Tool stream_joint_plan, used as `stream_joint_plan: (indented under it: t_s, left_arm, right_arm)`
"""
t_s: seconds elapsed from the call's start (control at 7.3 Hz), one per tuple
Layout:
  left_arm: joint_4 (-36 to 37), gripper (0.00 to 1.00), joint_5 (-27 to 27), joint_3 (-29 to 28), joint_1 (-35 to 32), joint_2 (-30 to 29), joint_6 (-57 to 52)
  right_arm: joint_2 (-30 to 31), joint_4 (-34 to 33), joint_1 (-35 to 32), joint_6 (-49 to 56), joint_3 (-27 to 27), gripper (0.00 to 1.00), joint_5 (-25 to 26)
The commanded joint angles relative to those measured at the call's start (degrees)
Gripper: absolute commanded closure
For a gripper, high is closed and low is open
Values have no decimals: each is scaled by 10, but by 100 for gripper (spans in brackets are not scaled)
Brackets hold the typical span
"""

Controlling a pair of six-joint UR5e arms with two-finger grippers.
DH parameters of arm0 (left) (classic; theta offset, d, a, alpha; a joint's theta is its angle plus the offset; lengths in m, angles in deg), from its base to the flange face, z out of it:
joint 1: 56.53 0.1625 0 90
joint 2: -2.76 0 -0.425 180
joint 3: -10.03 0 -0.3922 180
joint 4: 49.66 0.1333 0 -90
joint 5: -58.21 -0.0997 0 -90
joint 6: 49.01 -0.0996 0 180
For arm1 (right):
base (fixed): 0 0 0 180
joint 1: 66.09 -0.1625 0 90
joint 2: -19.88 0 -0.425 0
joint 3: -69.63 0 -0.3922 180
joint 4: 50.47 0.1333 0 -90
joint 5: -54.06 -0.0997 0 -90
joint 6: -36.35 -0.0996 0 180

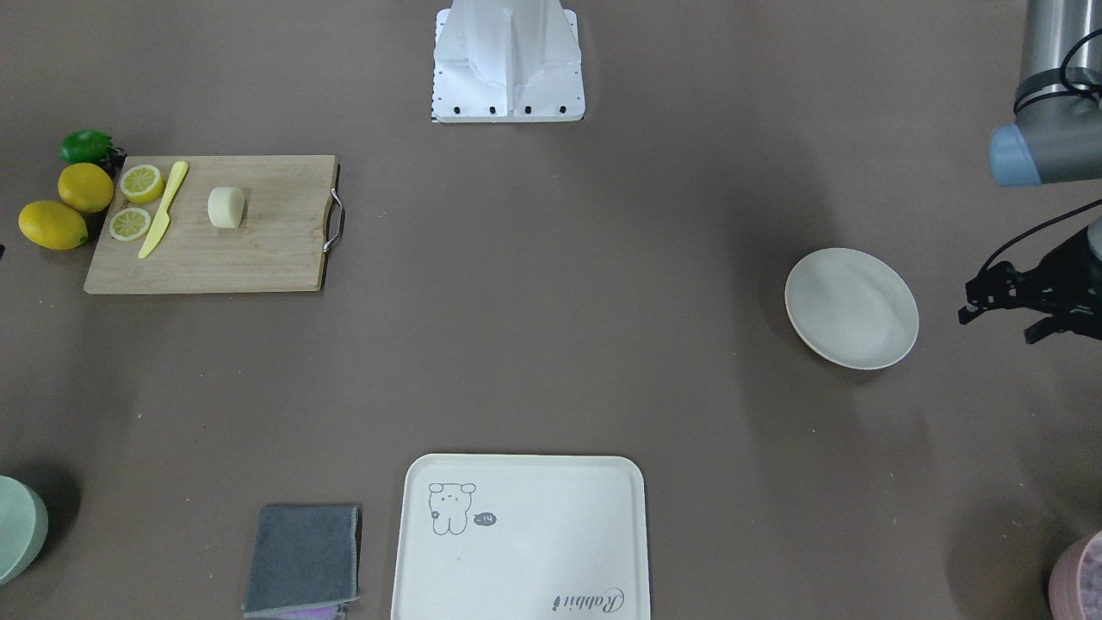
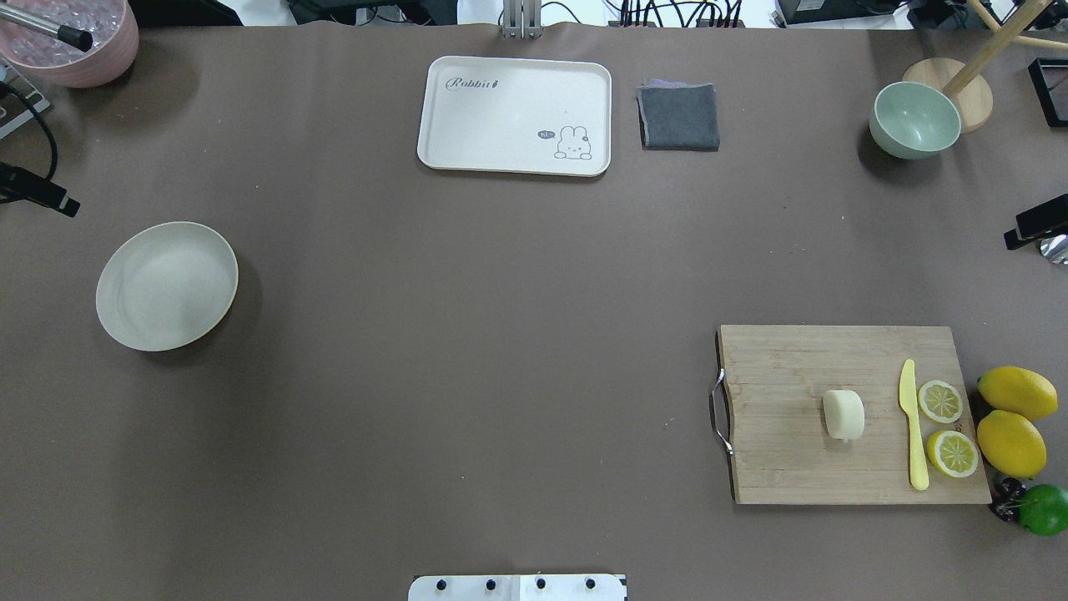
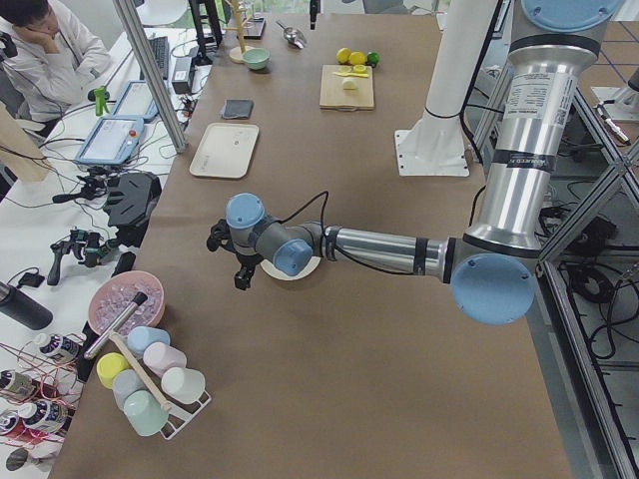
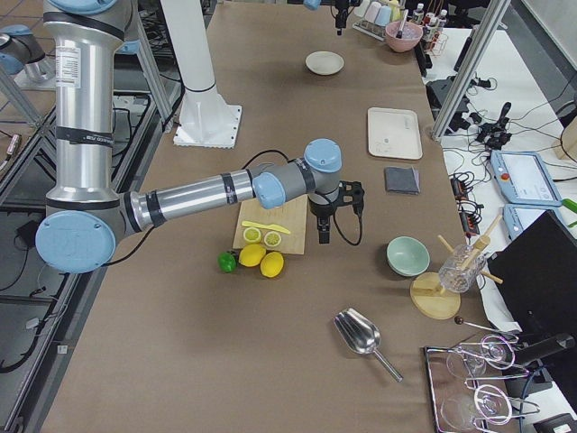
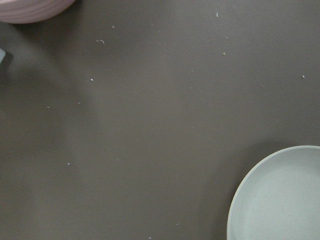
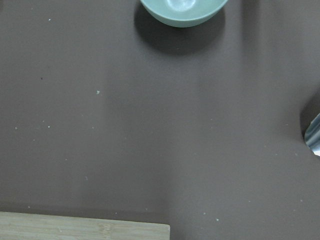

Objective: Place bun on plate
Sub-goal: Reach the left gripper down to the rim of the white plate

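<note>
I will grab the plate by its rim [image 1: 916,313] next with my left gripper. The plate's hollow middle [image 1: 852,306] will then stay free for the bun.
The bun [image 2: 843,415], a small pale cream lump, lies on a wooden cutting board [image 2: 793,467] at the table's right side; it also shows in the front view [image 1: 226,207]. The plate [image 2: 167,285], round and off-white, sits bare on the left side [image 1: 851,308], and its rim edges into the left wrist view [image 5: 280,200]. My left gripper [image 1: 999,323] hovers just beside the plate, open and holding nothing. My right gripper [image 4: 340,216] hangs beyond the board's far edge, open and holding nothing; only one finger [image 2: 1035,225] shows overhead.
On the board lie a yellow knife [image 2: 914,426] and two lemon slices [image 2: 940,401]; whole lemons [image 2: 1011,442] and a lime [image 2: 1043,509] sit beside it. At the far edge are a cream tray [image 2: 513,113], grey cloth [image 2: 678,117], green bowl [image 2: 914,119] and pink bowl [image 2: 75,42].
</note>
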Motion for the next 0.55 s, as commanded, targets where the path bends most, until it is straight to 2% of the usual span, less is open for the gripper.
stream_joint_plan:
  t_s: [0.0,0.27,0.41]
  left_arm:
    - [-91,1,1,-58,58,-10,61]
    - [-126,2,2,-74,65,-1,73]
    - [-140,7,3,-74,66,7,73]
  right_arm:
    - [0,40,39,-55,0,0,14]
    - [1,43,39,-55,0,0,15]
    - [2,43,39,-55,0,0,17]
